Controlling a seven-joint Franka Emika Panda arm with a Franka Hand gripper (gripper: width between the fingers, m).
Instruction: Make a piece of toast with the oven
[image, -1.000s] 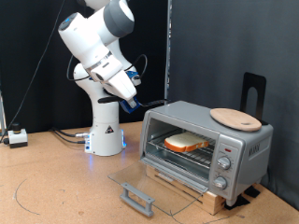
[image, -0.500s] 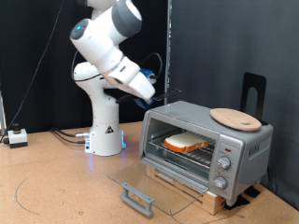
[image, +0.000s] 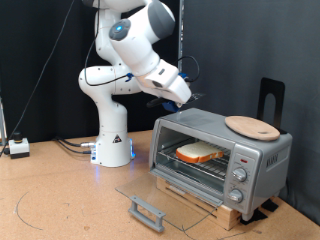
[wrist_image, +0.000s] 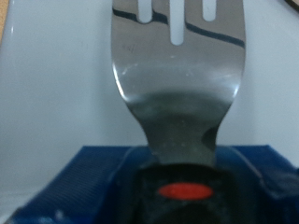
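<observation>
I should keep my gripper closed for now, since the spatula is above the oven's top corner (image: 182, 117) and would fall if I opened now. I should first move about 7 cm across, farther over the oven's top, and lower about 3 cm, then let go of the spatula.
The silver-grey oven (image: 255, 150) stands at the exterior view's right with its glass door (image: 165, 192) folded down flat. The piece of toast (image: 199, 153), pale with a golden crust, lies on the wire rack inside. My gripper (image: 186, 98) hangs above the oven's top corner on the exterior view's left side, clear of it. In the wrist view a slotted metal spatula (wrist_image: 177, 84) fills the picture, with its black, red-marked handle (wrist_image: 185, 191) set in a blue block. The spatula shows in the exterior view.
A round tan wooden board (image: 252, 126) lies on the oven's top. A black stand (image: 271, 100) rises behind the oven. The door's handle (image: 147, 212) sticks out low over the table. A small white box (image: 18, 147) sits at the far left, near the arm's base (image: 112, 145).
The arm has swung towards the exterior view's right, from left of the oven to above its top corner. The toast and door have not moved.
</observation>
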